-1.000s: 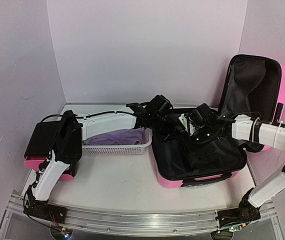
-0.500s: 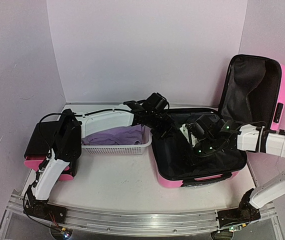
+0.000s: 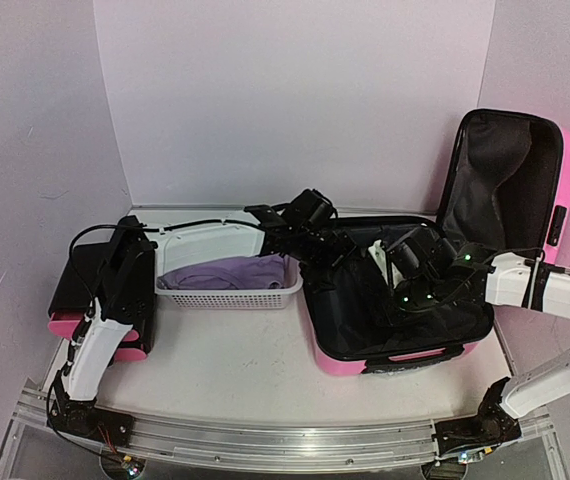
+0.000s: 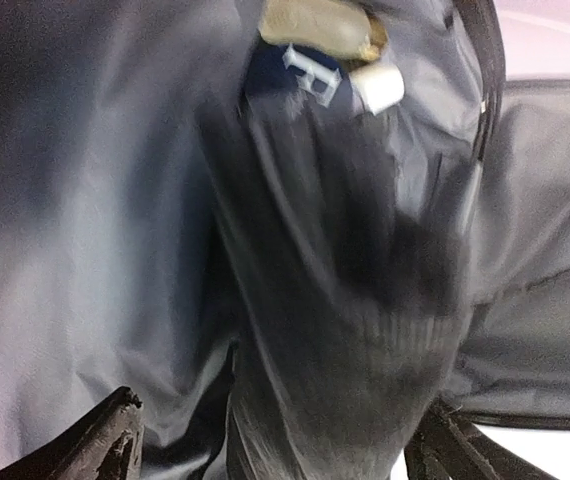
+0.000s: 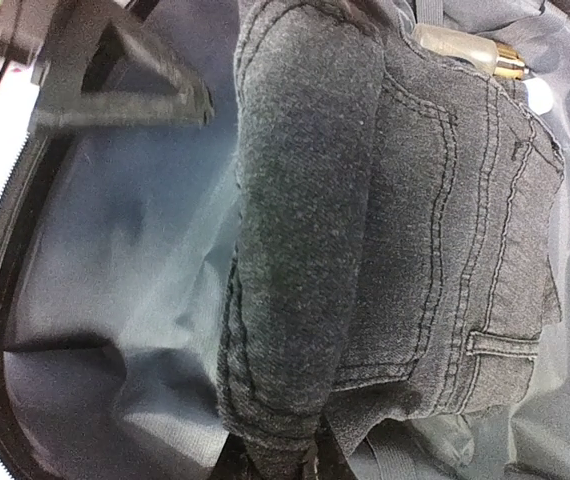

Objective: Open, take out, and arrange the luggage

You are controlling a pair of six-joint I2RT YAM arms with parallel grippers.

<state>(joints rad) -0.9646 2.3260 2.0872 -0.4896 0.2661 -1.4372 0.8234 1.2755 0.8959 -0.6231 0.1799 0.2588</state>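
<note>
I will next use my left gripper to grab the jeans by their folded edge facing the basket (image 4: 313, 420). Then I will lay them in the basket, still folded.
The pink luggage (image 3: 405, 352) lies open on the table's right side, its lid (image 3: 567, 160) standing upright. Inside on the black lining (image 5: 95, 260) lies a pair of dark grey jeans (image 5: 365, 200). My right gripper (image 5: 285, 465) is shut on the near edge of the jeans, low in the shell (image 3: 397, 288). My left gripper (image 4: 280, 455) reaches in from the left (image 3: 327, 250); it is open wide, its fingers on either side of the blurred jeans (image 4: 365, 330). One left finger (image 5: 115, 80) shows in the right wrist view.
A small clear bottle with a gold cap (image 5: 465, 50) lies in the luggage beyond the jeans. A white mesh basket (image 3: 230, 296) holding a purple garment (image 3: 230, 270) stands left of the luggage. A black and pink case (image 3: 70, 290) sits at the far left.
My left gripper has stayed open and does not yet hold the jeans. My right gripper has shut on the jeans' edge and shifted slightly right inside the luggage.
</note>
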